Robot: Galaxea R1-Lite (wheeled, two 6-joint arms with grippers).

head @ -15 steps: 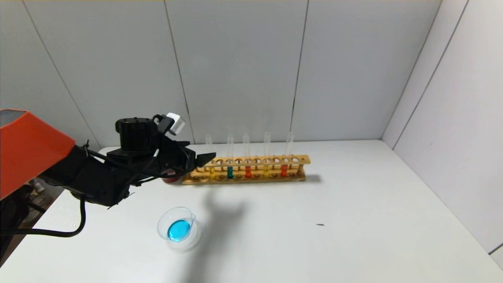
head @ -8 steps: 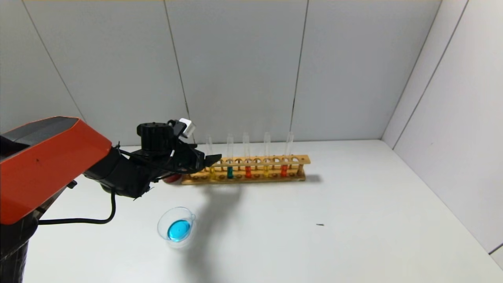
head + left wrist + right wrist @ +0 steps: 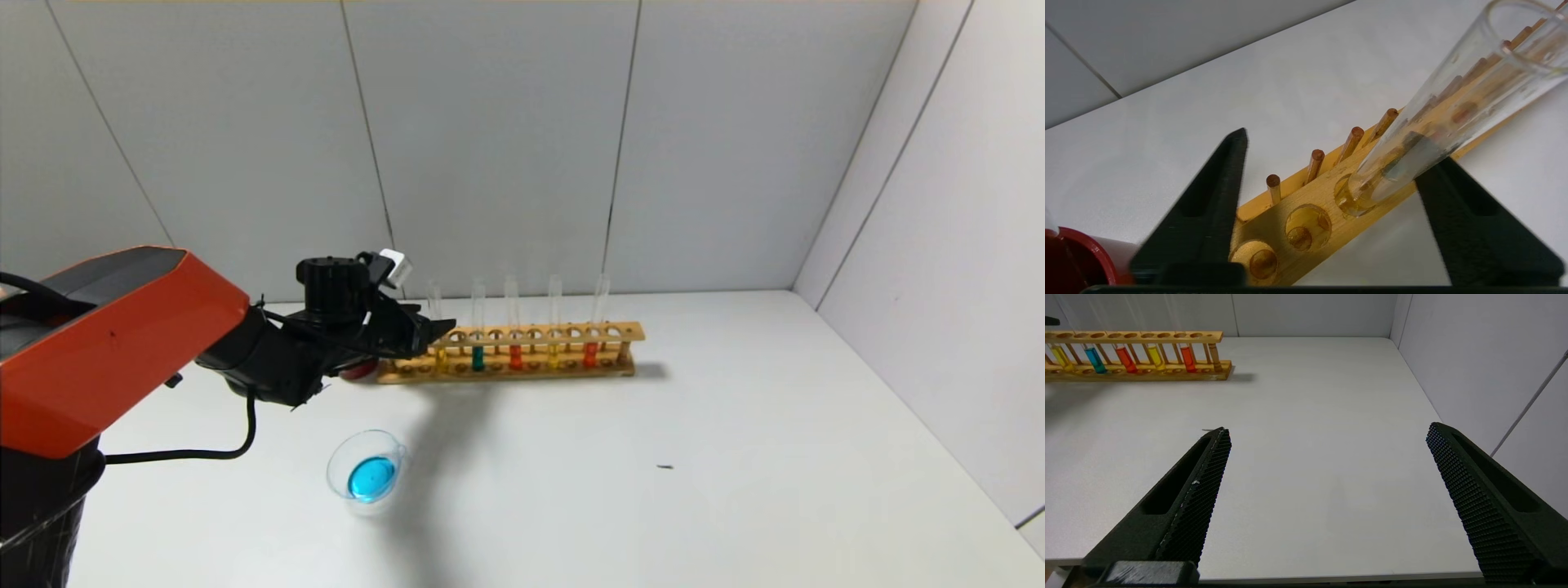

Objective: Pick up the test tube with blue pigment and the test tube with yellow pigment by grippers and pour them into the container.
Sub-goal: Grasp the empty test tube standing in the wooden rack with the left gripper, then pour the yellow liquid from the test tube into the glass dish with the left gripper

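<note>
The yellow end of the yellow tube is crowded by the rack's wooden bars and pegs, so my left gripper should next pick up the tube by its bare upper length (image 3: pixel 1432 125).
A wooden rack (image 3: pixel 571 333) at the back of the table holds several upright tubes. The leftmost is a test tube with yellow pigment (image 3: pixel 441 358); beside it stands the test tube with blue pigment (image 3: pixel 478 358). My left gripper (image 3: pixel 431 333) is open at the rack's left end. In the left wrist view (image 3: pixel 1335 149) its fingers straddle the yellow tube (image 3: pixel 1412 134), which stands in its hole close to one finger. The container (image 3: pixel 367 472), a clear glass dish, holds blue liquid on the near left. My right gripper (image 3: pixel 1329 428) is open and empty over the table's front edge.
A dark red cup (image 3: pixel 357 371) stands just left of the rack, partly behind my left arm, and it shows in the left wrist view (image 3: pixel 1069 257). Red-orange tubes (image 3: pixel 515 357) and a second yellow tube (image 3: pixel 553 354) fill the rack's middle. Grey walls close the back and right.
My left arm has moved forward and right toward the rack's left end, bringing its open fingers around the leftmost tube. The tubes and the dish have not moved.
</note>
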